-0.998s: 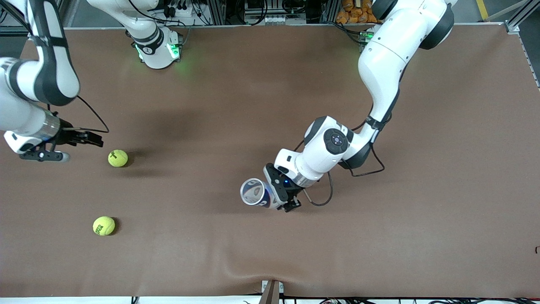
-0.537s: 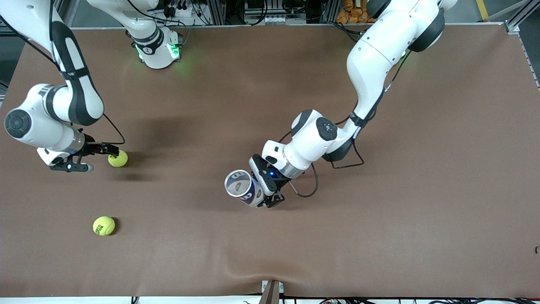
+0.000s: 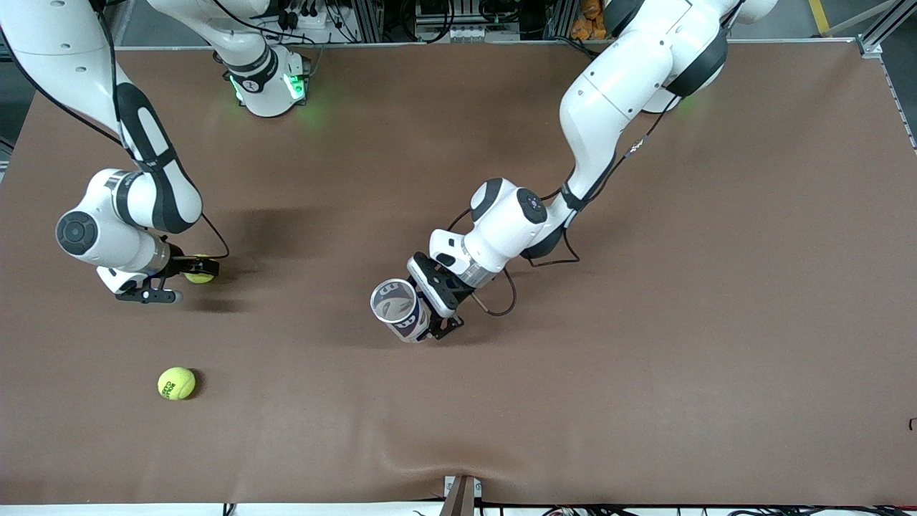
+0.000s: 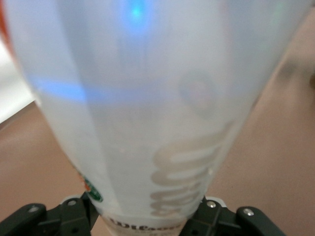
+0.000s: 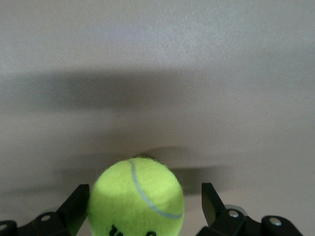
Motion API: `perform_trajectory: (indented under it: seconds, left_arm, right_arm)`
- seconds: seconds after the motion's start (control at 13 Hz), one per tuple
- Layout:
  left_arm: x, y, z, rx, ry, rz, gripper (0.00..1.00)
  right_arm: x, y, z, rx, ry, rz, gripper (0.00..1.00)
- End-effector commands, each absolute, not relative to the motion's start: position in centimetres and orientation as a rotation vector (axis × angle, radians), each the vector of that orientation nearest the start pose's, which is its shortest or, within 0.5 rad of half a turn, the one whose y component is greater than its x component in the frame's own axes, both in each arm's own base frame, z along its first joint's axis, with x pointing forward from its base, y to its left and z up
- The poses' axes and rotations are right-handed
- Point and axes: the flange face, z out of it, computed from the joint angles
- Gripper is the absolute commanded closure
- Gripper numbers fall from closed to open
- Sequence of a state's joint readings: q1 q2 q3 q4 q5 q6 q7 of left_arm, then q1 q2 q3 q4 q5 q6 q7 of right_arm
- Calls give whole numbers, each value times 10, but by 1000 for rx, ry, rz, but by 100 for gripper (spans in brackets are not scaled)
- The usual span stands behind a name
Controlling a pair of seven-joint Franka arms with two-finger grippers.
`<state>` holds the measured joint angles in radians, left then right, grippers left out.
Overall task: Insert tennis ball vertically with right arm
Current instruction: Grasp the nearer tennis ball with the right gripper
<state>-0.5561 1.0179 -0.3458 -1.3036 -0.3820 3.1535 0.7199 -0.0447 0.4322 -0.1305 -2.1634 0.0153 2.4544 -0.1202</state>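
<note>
My right gripper's fingers are on either side of the yellow tennis ball (image 3: 195,277) (image 5: 138,196), and the ball sits between them, so I should close them on it.
A yellow tennis ball (image 3: 195,277) lies on the brown table toward the right arm's end. My right gripper (image 3: 188,282) is down at it and open, one finger on each side. In the right wrist view the ball (image 5: 138,196) sits between the black fingers (image 5: 74,206), with a small gap on one side. My left gripper (image 3: 424,315) is shut on a clear plastic ball can (image 3: 395,307) over the middle of the table, its open mouth turned up toward the front camera. That can (image 4: 147,98) fills the left wrist view.
A second tennis ball (image 3: 176,383) lies nearer to the front camera than the first one. The brown table cover (image 3: 645,358) has a wrinkle at its front edge. The right arm's base (image 3: 265,86) stands at the table's back edge.
My right arm swung in and came down until its open fingers straddled the ball. My left arm carried the can toward the right arm's end and turned its mouth more upward.
</note>
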Motion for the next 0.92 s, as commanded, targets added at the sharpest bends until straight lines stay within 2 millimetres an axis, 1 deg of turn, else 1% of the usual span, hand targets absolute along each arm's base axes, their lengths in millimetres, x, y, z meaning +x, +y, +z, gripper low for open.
perform_trajectory:
  seconds: [0.0,0.08,0.23,0.31,0.38,0.46,0.54,0.61,0.77,0.84]
  left_arm:
    - [577,-532,228,-2953,1444,-1423,28]
    - [576,-532,226,-2951,1443,-1422,28]
    - [573,-532,216,-2956,1444,-1404,28]
    - [571,-532,208,-2953,1440,-1402,28]
    - [568,-531,198,-2946,1435,-1400,28]
    - [563,-530,188,-2937,1426,-1407,28]
    - [560,-528,176,-2933,1406,-1412,28]
    - [558,-526,167,-2934,1393,-1410,28]
    - [556,-523,155,-2940,1372,-1404,28]
    - [555,-523,154,-2946,1365,-1400,28]
  right_arm:
    - [542,-97,183,-3154,102,220,0]
    - [542,-97,183,-3154,100,222,0]
    - [542,-96,183,-3154,97,222,0]
    - [543,-97,184,-3155,97,217,2]
    - [543,-96,184,-3154,97,219,36]
    - [544,-94,184,-3154,92,217,54]
    - [545,-94,185,-3156,90,212,57]
    - [546,-94,188,-3155,92,212,57]
    - [551,-95,196,-3157,92,193,57]
    - [554,-94,206,-3156,88,183,57]
